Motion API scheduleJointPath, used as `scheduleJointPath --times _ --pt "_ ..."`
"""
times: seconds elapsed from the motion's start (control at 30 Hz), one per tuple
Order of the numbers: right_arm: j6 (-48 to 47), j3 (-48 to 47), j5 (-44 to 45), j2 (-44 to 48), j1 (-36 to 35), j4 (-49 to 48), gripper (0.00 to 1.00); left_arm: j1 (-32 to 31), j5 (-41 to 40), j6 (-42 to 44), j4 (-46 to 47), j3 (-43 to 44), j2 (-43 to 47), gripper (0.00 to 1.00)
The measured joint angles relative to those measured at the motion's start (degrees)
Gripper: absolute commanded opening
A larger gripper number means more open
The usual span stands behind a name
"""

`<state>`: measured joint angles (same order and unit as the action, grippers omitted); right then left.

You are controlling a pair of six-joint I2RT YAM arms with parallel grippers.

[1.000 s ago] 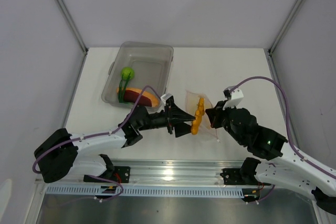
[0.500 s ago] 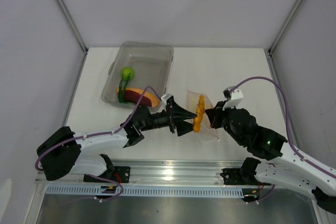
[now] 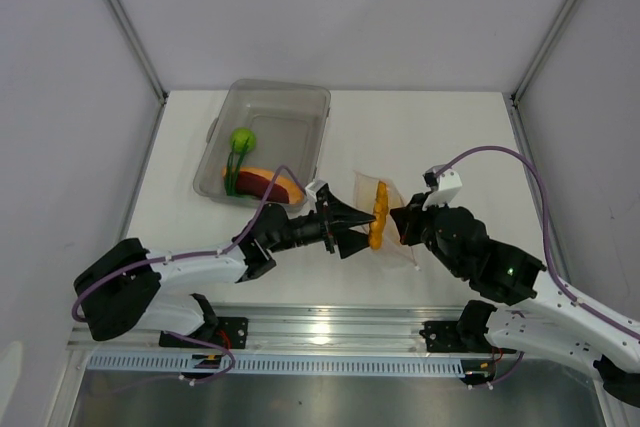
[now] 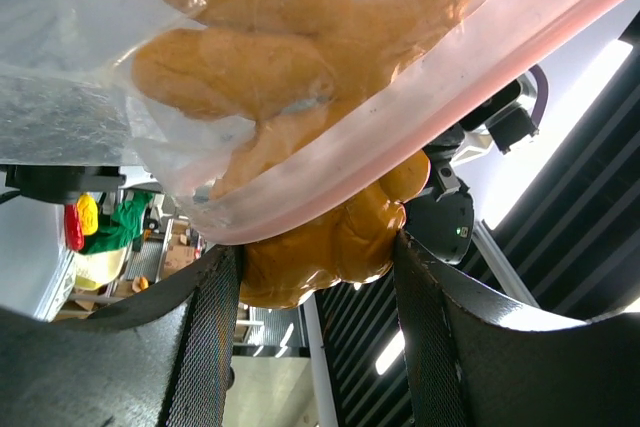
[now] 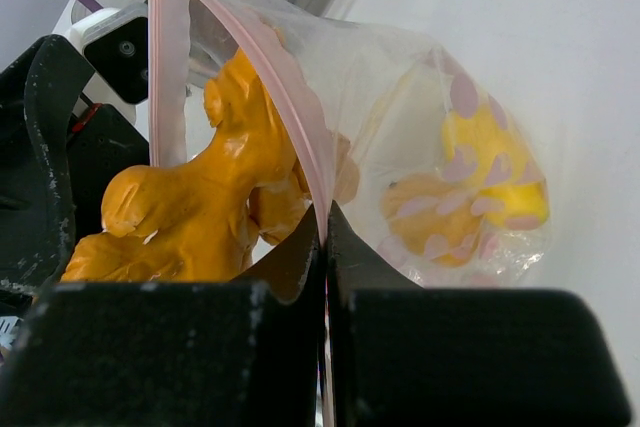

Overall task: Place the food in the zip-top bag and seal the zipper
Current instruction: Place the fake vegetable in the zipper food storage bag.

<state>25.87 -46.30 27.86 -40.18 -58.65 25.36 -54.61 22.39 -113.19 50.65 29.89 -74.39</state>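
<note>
The upper part of the cluster is inside the bag's opening, behind the zipper strip [image 4: 420, 97], so the left gripper should open.
My left gripper [image 3: 352, 231] is shut on the orange cluster [image 3: 377, 213] and holds it at the mouth of the zip-top bag [image 3: 396, 209]. In the left wrist view the cluster [image 4: 320, 257] sits between my fingers [image 4: 205, 342], its upper part behind the bag's pink-red zipper strip [image 4: 420, 97]. My right gripper [image 3: 403, 223] is shut on the zipper strip [image 5: 322, 209] and holds the bag's mouth up. The cluster [image 5: 185, 212] enters from the left. A yellow lemon [image 5: 495, 172] lies inside the bag [image 5: 400, 97].
A clear rigid bin [image 3: 300, 107] stands at the back left. It holds a green lime [image 3: 243, 138], a green stalk [image 3: 232, 173] and a dark-red and tan slice [image 3: 268, 183]. Grey walls close in the white table [image 3: 440, 137].
My left gripper has moved a little right and away with the orange cluster, deeper into the bag's mouth. My right gripper has stayed where it was, holding the zipper strip.
</note>
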Motion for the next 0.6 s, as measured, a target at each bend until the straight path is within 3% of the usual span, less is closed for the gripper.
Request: scheduleJointPath --times 0.17,0.2,0.27,0.43,0.57,0.6 --pt "0.0 0.0 0.0 -0.4 0.0 0.0 0.00 0.0 -1.7 -0.2 0.4 0.0 -0.2 0.14" --pt "0.0 0.0 0.0 -0.4 -0.1 0.0 0.00 0.0 -2.1 -0.4 0.5 0.0 -0.2 0.25" --pt "0.0 0.0 0.0 -0.5 -0.2 0.0 0.00 0.0 -2.7 -0.4 0.7 0.0 -0.2 0.38" --pt "0.0 0.0 0.0 -0.5 -0.4 0.0 0.00 0.0 -3.1 -0.4 0.7 0.0 -0.2 0.56" --pt "0.0 0.0 0.2 -0.5 -0.5 0.0 0.00 0.0 -3.3 -0.5 0.7 0.0 -0.1 0.97" --pt "0.0 0.0 0.2 -0.5 -0.5 0.0 0.00 0.0 -3.4 -0.5 0.7 0.0 -0.1 0.99"
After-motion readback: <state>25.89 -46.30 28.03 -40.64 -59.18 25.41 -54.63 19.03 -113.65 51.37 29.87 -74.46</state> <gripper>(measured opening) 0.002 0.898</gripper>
